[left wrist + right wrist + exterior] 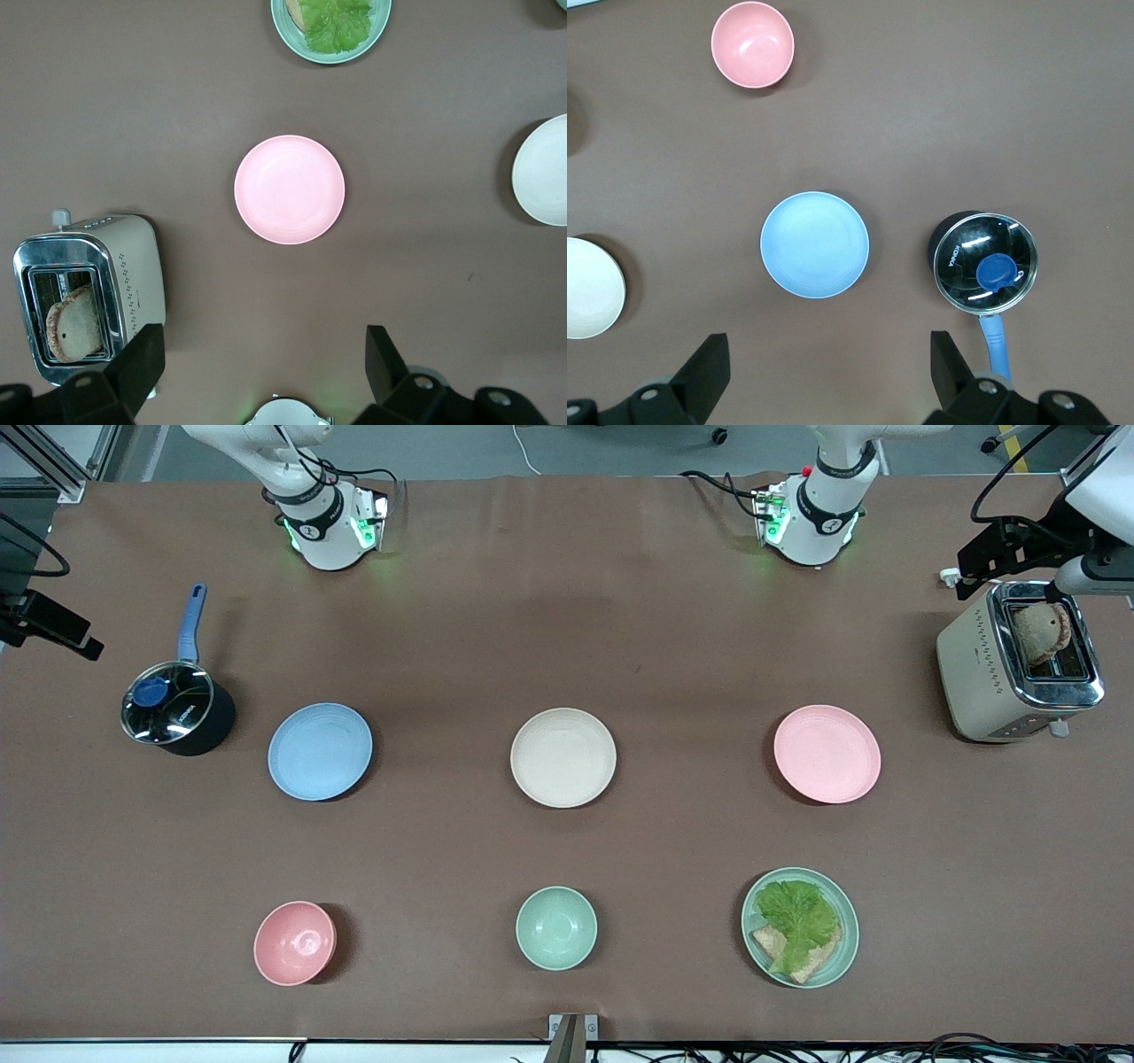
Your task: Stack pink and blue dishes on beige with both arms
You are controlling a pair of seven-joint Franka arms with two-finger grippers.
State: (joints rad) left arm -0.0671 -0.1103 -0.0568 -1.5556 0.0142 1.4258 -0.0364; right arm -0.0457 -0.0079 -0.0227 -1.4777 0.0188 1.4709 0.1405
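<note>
The left gripper grabs the pink plate by its rim (877, 754) next, to stack it on the beige plate (563, 757).
Three equal plates lie in a row across the table's middle. The pale blue plate (320, 751) (814, 244) is toward the right arm's end, the pale pink plate (827, 754) (289, 189) toward the left arm's end, and the beige plate (563, 757) (542, 170) (589, 288) between them. All three are bare and apart. My left gripper (264, 345) hangs high and open over the table between its base and the pink plate. My right gripper (828, 347) hangs high and open over the table close to the blue plate. Both grippers show in part in the front view.
A lidded pot (173, 708) with a blue handle stands beside the blue plate. A toaster (1019, 664) holding bread stands beside the pink plate. Nearer the front camera sit a pink bowl (294, 942), a mint-green bowl (556, 927) and a mint-green plate (846, 948) with lettuce and bread.
</note>
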